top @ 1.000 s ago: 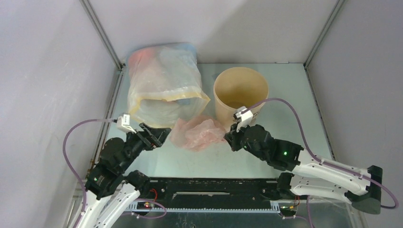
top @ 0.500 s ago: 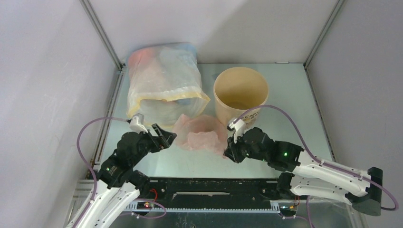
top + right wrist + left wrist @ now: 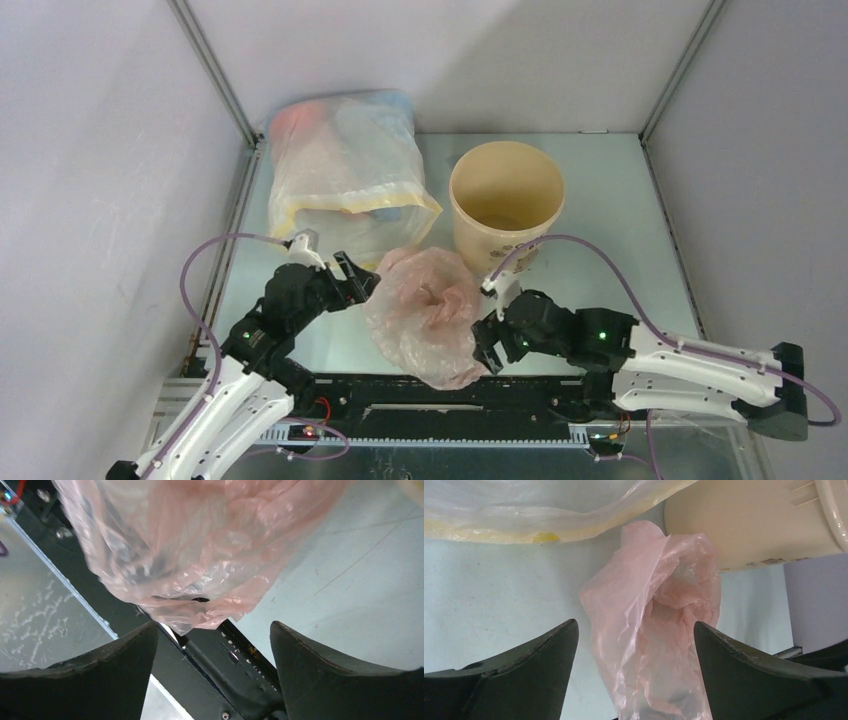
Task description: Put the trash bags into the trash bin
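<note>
My left gripper must reach the bag's upper edge before closing.
The pale-pink trash bag lies crumpled on the table in front of the trash bin, a tan paper bucket standing upright with its mouth open. The bag's near end hangs over the black rail. My left gripper is open at the bag's left edge. In the left wrist view the bag stands between the spread fingers of the left gripper, which do not clamp it, and the bin is behind it. My right gripper is open, and the bag lies just beyond its fingertips.
A big clear sack with a yellow hem stands at the back left, touching the pink bag's far side. A black rail runs along the near edge. Grey walls close in the table on the left, back and right.
My right gripper has opened and let go of the pink bag, pulling back toward the near edge. The bag has spread toward the rail. My left gripper moved right, up to the bag.
</note>
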Tool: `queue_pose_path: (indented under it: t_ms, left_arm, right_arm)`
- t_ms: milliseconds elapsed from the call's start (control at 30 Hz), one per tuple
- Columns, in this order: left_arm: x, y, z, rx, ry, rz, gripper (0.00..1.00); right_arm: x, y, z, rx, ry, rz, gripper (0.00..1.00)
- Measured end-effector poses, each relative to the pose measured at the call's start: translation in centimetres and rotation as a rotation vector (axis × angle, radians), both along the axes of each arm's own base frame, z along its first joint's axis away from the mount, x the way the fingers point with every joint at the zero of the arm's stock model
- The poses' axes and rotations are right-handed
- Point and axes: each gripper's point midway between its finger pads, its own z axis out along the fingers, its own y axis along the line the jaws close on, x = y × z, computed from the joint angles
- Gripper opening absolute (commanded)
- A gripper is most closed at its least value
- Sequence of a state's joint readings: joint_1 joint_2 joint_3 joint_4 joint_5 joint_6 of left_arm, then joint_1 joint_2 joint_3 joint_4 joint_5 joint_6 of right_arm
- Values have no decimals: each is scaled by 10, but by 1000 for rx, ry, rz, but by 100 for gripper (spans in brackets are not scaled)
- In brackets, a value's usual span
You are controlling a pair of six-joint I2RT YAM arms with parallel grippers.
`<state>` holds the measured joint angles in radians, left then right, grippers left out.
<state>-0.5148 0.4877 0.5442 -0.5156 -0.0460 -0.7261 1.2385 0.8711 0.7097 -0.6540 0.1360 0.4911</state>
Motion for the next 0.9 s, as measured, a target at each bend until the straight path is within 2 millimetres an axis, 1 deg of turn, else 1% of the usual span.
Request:
queue_pose_path:
  t_ms: [100,167,300,433,533,633,733,900]
  left_arm:
    - [5,-3,-6,15,8,-10,92]
    - [7,-6,-11,22,10,-23,91]
    - [9,-14,-16,23,18,-62,87]
    - [14,-22,-20,22,26,-91,81]
    - [16,-28,-24,21,41,-120,79]
    - [15,-35,-28,20,55,-155,77]
    - [13,-38,-29,25,57,-186,68]
    - [13,-37,-32,66,44,-197,59]
  right_arm:
    - [7,-5,18,75,-30,-64,87]
    - [14,-8,26,112,-42,-121,86]
    - [25,-12,29,141,-39,-241,79]
    - [33,-12,14,124,-19,-331,73]
    - [34,-10,-11,81,0,-360,73]
    - [34,-10,-30,49,14,-378,74]
    - [37,-6,-40,47,13,-403,72]
    - [43,2,-55,52,14,-437,65]
